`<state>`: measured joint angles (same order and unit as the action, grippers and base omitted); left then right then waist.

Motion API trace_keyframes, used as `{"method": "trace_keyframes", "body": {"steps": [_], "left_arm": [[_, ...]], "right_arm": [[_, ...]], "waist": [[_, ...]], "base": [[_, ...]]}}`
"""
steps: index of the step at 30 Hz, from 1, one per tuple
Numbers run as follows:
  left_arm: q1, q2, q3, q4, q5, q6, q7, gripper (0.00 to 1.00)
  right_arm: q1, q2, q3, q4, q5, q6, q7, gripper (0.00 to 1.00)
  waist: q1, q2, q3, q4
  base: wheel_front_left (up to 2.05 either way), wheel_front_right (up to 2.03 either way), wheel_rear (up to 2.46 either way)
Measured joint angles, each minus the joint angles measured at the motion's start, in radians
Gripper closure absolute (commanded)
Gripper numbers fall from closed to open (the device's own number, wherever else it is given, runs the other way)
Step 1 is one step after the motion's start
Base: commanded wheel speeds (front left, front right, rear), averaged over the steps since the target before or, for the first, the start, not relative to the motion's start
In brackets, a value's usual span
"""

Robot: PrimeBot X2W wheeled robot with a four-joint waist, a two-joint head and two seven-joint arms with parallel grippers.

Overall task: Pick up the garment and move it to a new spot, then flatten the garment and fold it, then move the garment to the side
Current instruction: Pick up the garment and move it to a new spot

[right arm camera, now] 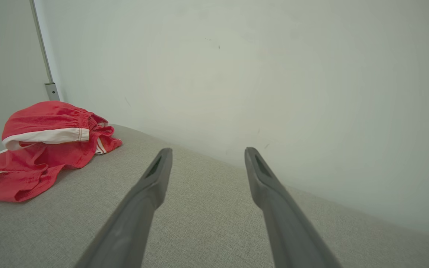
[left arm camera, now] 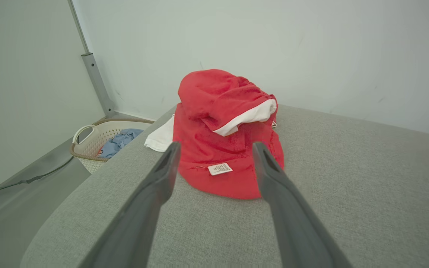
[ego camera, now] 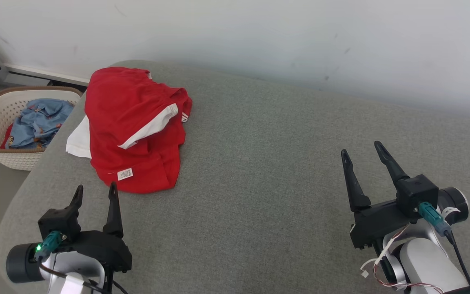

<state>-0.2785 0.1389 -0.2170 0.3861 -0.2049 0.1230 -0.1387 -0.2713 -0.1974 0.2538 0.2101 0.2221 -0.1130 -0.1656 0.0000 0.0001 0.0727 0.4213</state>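
My left gripper pinches the garment's bunched white-and-red edge (ego camera: 153, 125) next, which stands up in a fold above the flat red cloth (ego camera: 154, 165).
A crumpled red garment (ego camera: 133, 126) with white trim and a small white label lies in a heap on the far left of the grey cushioned surface (ego camera: 267, 192). My left gripper (ego camera: 96, 191) stands open just in front of the garment's near edge, nothing between its fingers. In the left wrist view the garment (left arm camera: 229, 137) sits straight ahead past the left gripper (left arm camera: 216, 149). My right gripper (ego camera: 361, 149) hovers open over bare cushion at the right, well clear of the cloth. The right wrist view has the garment (right arm camera: 47, 149) far to the left of the right gripper (right arm camera: 206, 154).
A cream laundry basket (ego camera: 2, 151) holding blue clothing stands on the floor left of the cushion, also seen as the basket (left arm camera: 95, 143) in the left wrist view. A pale wall (ego camera: 300, 36) runs close behind the cushion's far edge. The cushion's rounded left edge drops to the floor.
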Motion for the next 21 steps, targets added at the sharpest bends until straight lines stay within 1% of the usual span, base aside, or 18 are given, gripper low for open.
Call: {"method": "trace_keyframes", "body": {"steps": [3,4,6,8,12,18,21], "left_arm": [[-0.001,-0.005,-0.008,0.0,-0.005,-0.003,0.017,0.0],[-0.003,-0.01,-0.015,0.001,-0.007,-0.01,0.026,0.0],[-0.016,-0.028,-0.023,0.009,-0.017,-0.019,0.049,0.0],[-0.058,-0.046,-0.041,0.018,-0.02,-0.03,0.077,0.0],[-0.198,-0.065,-0.068,0.04,-0.02,-0.048,0.151,0.0],[-0.343,-0.077,-0.079,0.092,-0.01,-0.034,0.297,0.0],[-0.408,-0.075,-0.077,0.115,0.015,-0.025,0.359,0.0]], "right_arm": [[0.008,-0.003,-0.001,-0.017,0.0,0.0,0.008,0.0],[0.018,-0.006,-0.002,-0.031,0.0,0.0,0.009,0.0],[0.043,-0.013,-0.007,-0.059,-0.004,0.0,0.016,0.0],[0.077,-0.034,-0.018,-0.097,-0.005,-0.001,0.022,0.0],[0.118,-0.087,-0.039,-0.182,-0.025,-0.001,0.044,0.0],[0.177,-0.17,-0.08,-0.344,-0.078,-0.003,0.096,0.0],[0.196,-0.2,-0.096,-0.436,-0.113,-0.003,0.128,0.0]], "waist": [[0.0,0.0,0.005,0.002],[0.0,-0.0001,0.009,0.002],[0.0,0.0,0.016,0.003],[0.0,0.0,0.026,0.006],[0.0,0.0,0.053,0.019],[0.0001,0.0,0.114,0.04],[0.0001,0.0,0.152,0.048]], "base": [[0.0,0.0,0.0],[0.0,0.0,0.0],[0.0,0.0,0.0],[0.0,0.0,0.0],[0.0,0.0,0.0],[0.0,0.0,0.0],[0.0,0.0,0.0]]}}
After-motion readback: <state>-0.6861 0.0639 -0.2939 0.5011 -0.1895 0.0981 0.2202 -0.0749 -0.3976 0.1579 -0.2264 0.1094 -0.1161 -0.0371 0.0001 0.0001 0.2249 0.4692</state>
